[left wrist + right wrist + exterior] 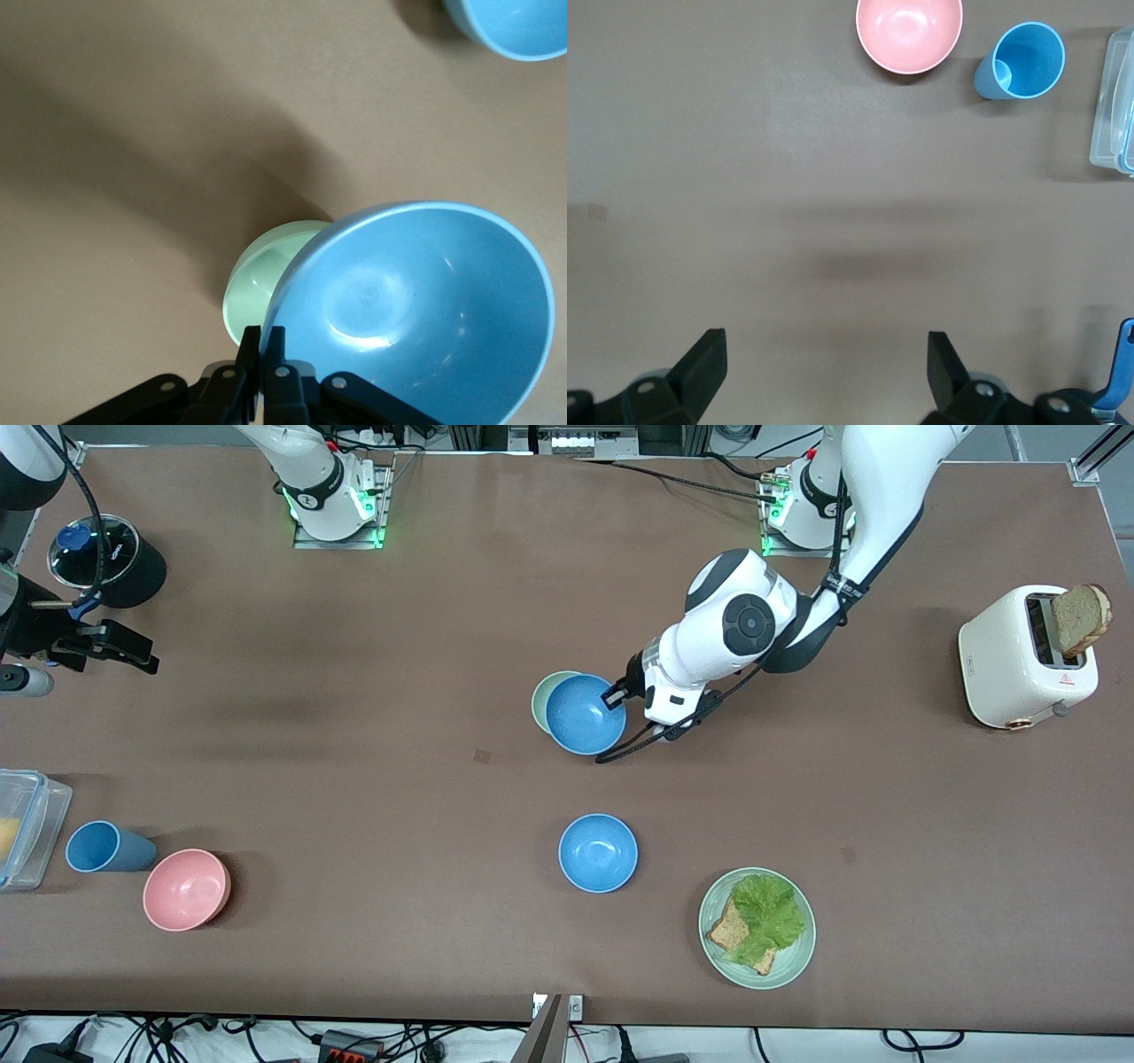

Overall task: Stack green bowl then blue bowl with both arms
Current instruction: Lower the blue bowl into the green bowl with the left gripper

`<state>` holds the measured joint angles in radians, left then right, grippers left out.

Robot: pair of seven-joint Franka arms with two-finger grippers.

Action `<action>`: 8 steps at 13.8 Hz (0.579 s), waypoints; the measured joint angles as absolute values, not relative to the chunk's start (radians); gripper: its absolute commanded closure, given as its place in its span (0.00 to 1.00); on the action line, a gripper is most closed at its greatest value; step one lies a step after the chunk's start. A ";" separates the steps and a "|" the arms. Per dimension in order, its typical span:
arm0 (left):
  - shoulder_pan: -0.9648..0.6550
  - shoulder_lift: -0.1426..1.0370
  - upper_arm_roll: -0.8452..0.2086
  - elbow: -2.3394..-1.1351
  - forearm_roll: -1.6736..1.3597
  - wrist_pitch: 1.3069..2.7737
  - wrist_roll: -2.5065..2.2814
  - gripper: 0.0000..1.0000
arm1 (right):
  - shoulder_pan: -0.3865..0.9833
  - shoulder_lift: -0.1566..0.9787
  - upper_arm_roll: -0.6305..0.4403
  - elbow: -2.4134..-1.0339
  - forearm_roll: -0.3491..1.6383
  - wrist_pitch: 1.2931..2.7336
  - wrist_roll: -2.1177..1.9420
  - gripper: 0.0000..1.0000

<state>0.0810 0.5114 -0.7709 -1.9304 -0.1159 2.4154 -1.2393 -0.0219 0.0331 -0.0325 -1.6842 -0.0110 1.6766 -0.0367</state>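
Observation:
My left gripper needs to bring the blue bowl down into the green bowl [544, 693] before letting go, because the blue bowl's side toward the toaster sticks out over the green bowl's rim.
The green bowl [544, 693] stands on the table near the middle, mostly covered by a blue bowl [585, 715] held tilted just over it. My left gripper [615, 693] is shut on that blue bowl's rim. In the left wrist view the blue bowl [416, 310] overlaps the green bowl [261, 288], and the gripper [263, 341] pinches the rim. A second blue bowl [598, 852] stands on the table nearer to the front camera; its edge shows in the left wrist view [514, 27]. My right gripper [111, 646] waits open and empty over the right arm's end of the table, also shown in its wrist view [824, 354].
A pale-green plate [757, 928] with bread and lettuce lies near the front edge. A white toaster [1028, 657] with toast stands at the left arm's end. A pink bowl [186, 889], a blue cup [104, 847], a clear container [27, 828] and a black pot [106, 560] stand at the right arm's end.

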 measured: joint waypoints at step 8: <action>0.010 0.509 -0.771 -1.999 -0.116 2.515 -1.328 1.00 | -0.022 0.032 -0.033 -1.690 -0.011 1.698 -0.037 0.00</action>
<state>0.0103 0.5086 -0.7710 -1.9990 -0.1159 2.5146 -1.3276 -0.0218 0.0325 -0.0325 -1.6898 -0.0110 1.6982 -0.0367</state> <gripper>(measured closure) 0.952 0.000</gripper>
